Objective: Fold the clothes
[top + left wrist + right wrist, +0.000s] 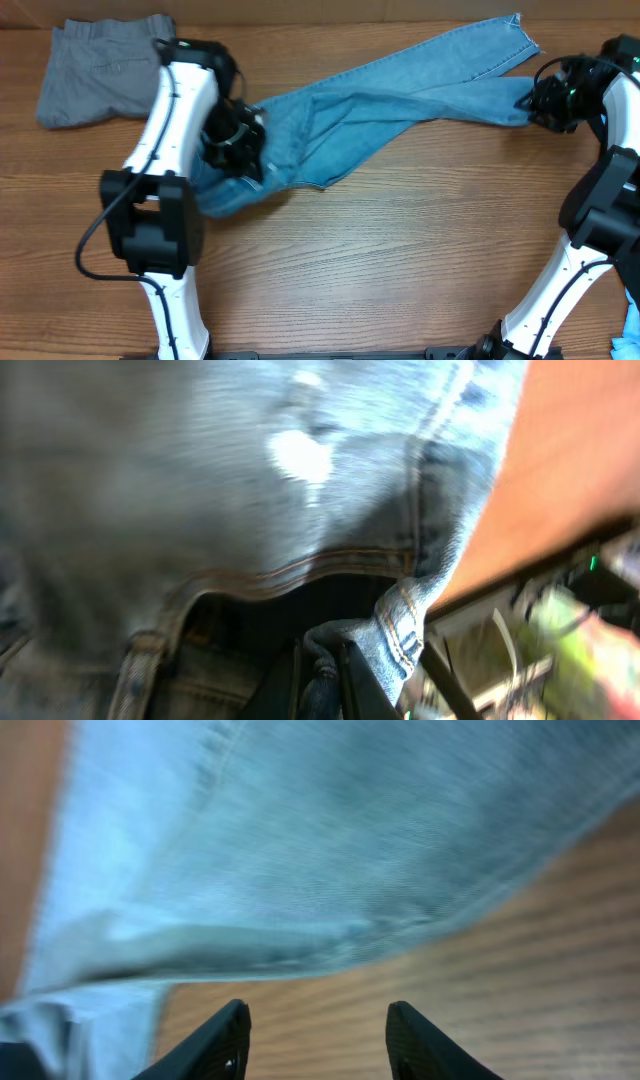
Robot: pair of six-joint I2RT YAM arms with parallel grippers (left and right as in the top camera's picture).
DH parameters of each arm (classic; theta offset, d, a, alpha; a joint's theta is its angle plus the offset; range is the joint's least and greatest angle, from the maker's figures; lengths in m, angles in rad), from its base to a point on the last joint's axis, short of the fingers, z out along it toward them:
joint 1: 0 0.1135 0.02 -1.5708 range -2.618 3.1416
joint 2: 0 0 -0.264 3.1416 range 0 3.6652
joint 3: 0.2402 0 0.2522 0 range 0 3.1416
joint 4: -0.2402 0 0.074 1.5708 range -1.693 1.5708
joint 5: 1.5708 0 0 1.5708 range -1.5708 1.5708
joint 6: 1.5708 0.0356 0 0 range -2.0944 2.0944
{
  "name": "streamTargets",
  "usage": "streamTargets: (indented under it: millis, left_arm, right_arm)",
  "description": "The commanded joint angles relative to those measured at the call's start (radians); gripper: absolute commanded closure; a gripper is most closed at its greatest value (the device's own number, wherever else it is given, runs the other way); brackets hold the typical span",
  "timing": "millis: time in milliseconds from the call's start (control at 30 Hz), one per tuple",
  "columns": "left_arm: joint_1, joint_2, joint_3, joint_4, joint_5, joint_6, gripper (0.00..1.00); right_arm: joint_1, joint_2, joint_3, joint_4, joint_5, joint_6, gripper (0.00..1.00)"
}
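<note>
The jeans' waist [395, 625] hangs bunched and gaping from my left gripper's fingers and would drop short if I opened now. My left gripper should keep holding the waist and move about 7 cm back toward my base and about 6 cm to the right first, then let go.
The clothes, a pair of light blue jeans [380, 105], lie stretched across the table from centre left to the far right, legs [330, 850] running to the frayed hems at the upper right. My left gripper [240, 140] is shut on the jeans' waist [395, 625], bunching denim between its jaws. Over at the right end of the legs my right gripper [540, 100] stands open, its fingertips [235, 1020] spread over bare wood just short of the denim edge, holding nothing.
Grey trousers [100, 75] lie folded at the far left corner, behind the left arm. Brown wooden tabletop [400, 260] stretches in front of the jeans. The arm bases stand at the near edge, left and right.
</note>
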Motion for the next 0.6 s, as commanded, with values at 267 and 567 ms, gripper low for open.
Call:
streamTargets:
  millis: [267,567]
  left_arm:
    - [-0.173,-0.035,-0.093,-0.009,-0.038,0.032,0.84]
    - [-0.051,-0.035,0.158,-0.009,0.057,0.001,0.46]
  right_arm:
    - [0.047,-0.077,0.033,0.060,-0.075,-0.007,0.28]
    - [0.217,-0.067,0.029,0.061,-0.075,-0.007,0.25]
